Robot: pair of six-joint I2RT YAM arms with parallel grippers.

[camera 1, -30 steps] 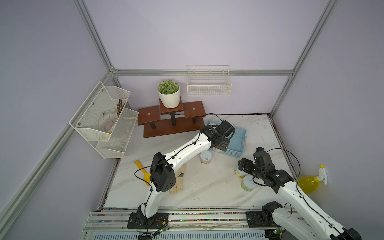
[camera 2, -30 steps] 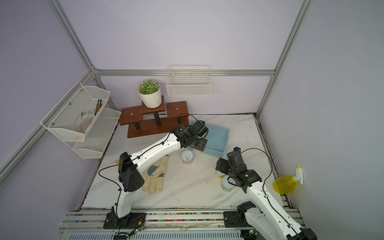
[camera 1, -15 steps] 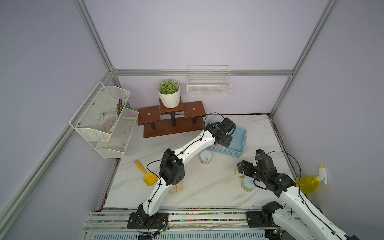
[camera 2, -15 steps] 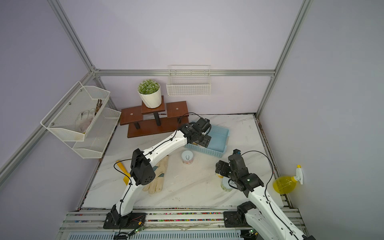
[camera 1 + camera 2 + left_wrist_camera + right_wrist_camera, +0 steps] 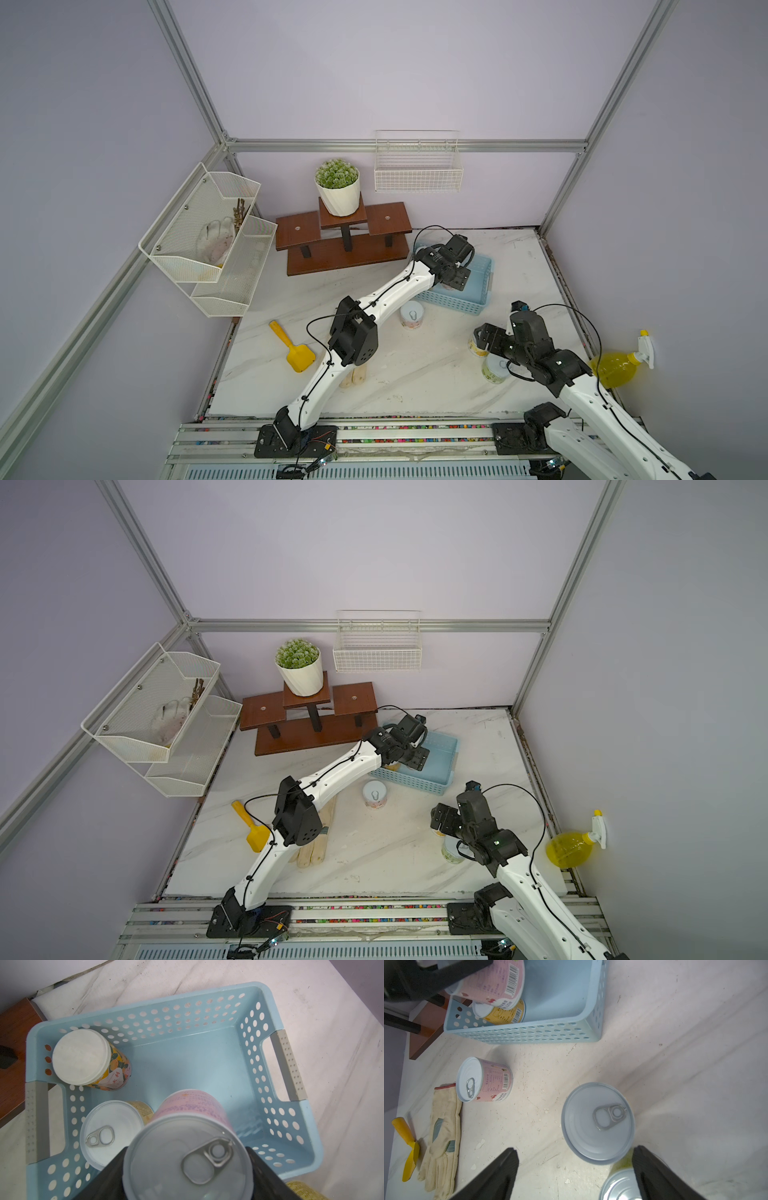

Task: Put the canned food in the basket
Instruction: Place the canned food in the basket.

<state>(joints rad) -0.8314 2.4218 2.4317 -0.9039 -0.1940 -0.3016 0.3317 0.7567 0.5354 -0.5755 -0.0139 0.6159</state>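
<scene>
The pink-labelled can (image 5: 187, 1157) is well above the basket's bottom beside the yellow can and would fall, so my left gripper will keep holding it until it is lower.
My left gripper (image 5: 187, 1176) is shut on a pink-labelled can (image 5: 187, 1157) with a pull-tab lid and holds it above the light blue basket (image 5: 291, 1064). Two cans stand inside the basket, a white-topped can (image 5: 80, 1056) and a yellow can (image 5: 110, 1132). Another pink can (image 5: 483, 1080) stands on the table in front of the basket (image 5: 478, 286). My right gripper (image 5: 575, 1150) is open above the table, empty. A silver-lidded can (image 5: 598, 1122) sits just ahead of its fingers. A green-labelled can (image 5: 618, 1186) is beside one finger.
A pale work glove (image 5: 442, 1136) and a yellow scoop (image 5: 291, 347) lie at the front left. The wooden stand (image 5: 345, 241) with a plant pot is left of the basket. A yellow spray bottle (image 5: 615, 368) hangs right; a mesh rack (image 5: 212, 237) hangs left.
My left arm has carried the pink can to the right, over the basket. My right gripper has moved a little nearer the two cans on the right.
</scene>
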